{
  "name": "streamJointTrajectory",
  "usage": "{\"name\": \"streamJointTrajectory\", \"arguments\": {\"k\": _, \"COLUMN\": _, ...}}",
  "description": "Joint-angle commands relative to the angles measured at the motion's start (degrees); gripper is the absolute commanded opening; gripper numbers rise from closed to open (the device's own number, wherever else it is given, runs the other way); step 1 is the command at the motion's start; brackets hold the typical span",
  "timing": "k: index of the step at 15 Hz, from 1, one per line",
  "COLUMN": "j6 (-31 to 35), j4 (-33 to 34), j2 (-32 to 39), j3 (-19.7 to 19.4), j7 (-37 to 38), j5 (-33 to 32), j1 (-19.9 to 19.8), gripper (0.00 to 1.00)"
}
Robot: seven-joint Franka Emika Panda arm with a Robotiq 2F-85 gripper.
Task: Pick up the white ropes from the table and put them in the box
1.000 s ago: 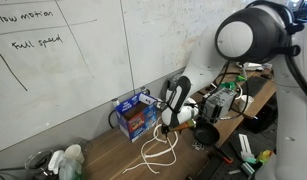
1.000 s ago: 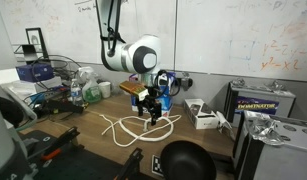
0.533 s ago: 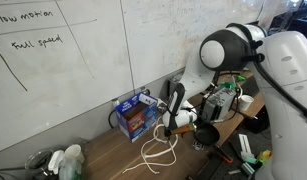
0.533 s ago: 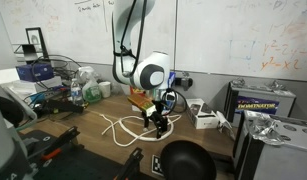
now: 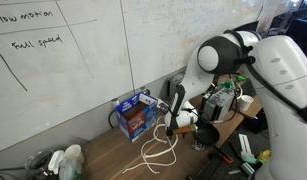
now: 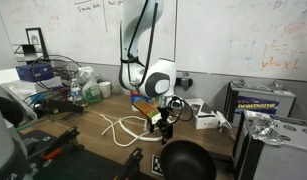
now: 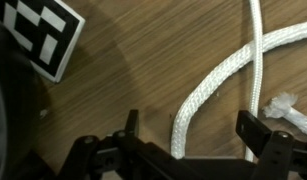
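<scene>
The braided piece of rope lies flat on the wood between my gripper's open fingers, so it is time to close now. Closing now would catch the white rope.
The white ropes [image 5: 158, 152] lie in loose loops on the brown table [image 5: 103, 158], in front of the blue box [image 5: 136, 113]. In an exterior view the ropes [image 6: 123, 128] trail left of my gripper [image 6: 161, 122], and the arm hides the box. My gripper [image 5: 169, 128] is low over the rope end nearest the box. In the wrist view my gripper [image 7: 193, 130] is open. One braided strand [image 7: 208, 95] runs between the two fingers [image 7: 256, 128], flat on the wood [image 7: 123, 70]. Nothing is held.
A black-and-white tag device [image 7: 43, 40] lies close to the gripper. A black round object [image 6: 186, 162] sits at the table's front edge. A small white device [image 6: 205, 117] and black cables lie beyond. Bottles [image 5: 63, 160] stand at the far end.
The arm has swung further over the table and the gripper has dropped lower onto the rope end. The ropes and box have not moved.
</scene>
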Motion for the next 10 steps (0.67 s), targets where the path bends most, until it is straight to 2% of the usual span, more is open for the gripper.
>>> {"name": "streamJointTrajectory", "arguments": {"k": 1, "j6": 1.62, "j4": 1.3, "j2": 1.07, "j3": 0.42, "j7": -1.29, "j5": 1.58, "j1": -0.33, "gripper": 1.0}}
{"name": "streamJointTrajectory", "arguments": {"k": 10, "j6": 2.41, "j4": 1.15, "j2": 1.08, "j3": 0.31, "j7": -1.26, "j5": 1.49, "j1": -0.25, "gripper": 1.0}}
